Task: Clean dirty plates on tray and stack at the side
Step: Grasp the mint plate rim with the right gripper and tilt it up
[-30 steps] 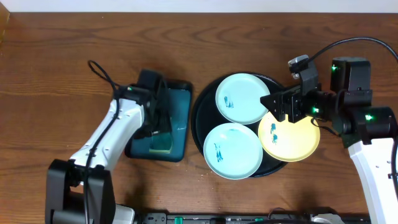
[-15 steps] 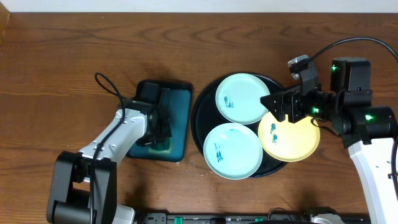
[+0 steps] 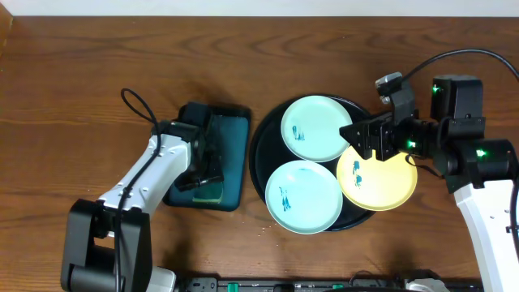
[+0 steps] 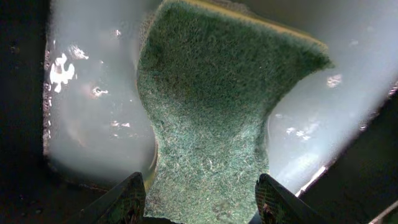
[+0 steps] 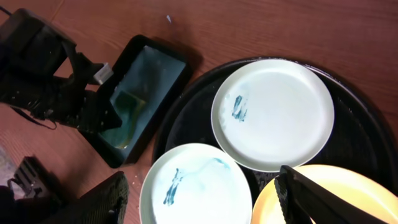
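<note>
My left gripper grabs the green sponge (image 4: 211, 124) across its sides at the sponge's near end (image 4: 203, 194) next. That leaves the sponge's far end free to clean plates.
Three plates lie on the round black tray (image 3: 258, 158): a mint plate (image 3: 316, 127) at the back, a mint plate (image 3: 304, 196) at the front, both with teal smears, and a yellow plate (image 3: 377, 180) at the right with small teal marks. My right gripper (image 3: 358, 134) is open and empty above the tray; in the right wrist view its fingers (image 5: 205, 205) are at the lower edge, with the front mint plate (image 5: 193, 186) seen further off between them. My left gripper (image 3: 203, 166) is open, its fingers (image 4: 202, 205) on either side of the green sponge (image 4: 211, 124).
The sponge (image 3: 212, 193) lies in a rectangular dark teal tray (image 3: 233, 138) left of the black tray. This teal tray (image 5: 155, 68) and my left arm (image 5: 50, 81) show in the right wrist view. Brown wooden table (image 3: 97, 73) lies around them.
My left arm has shifted slightly over the teal tray, the gripper staying at the sponge. The right arm and the plates have not moved.
</note>
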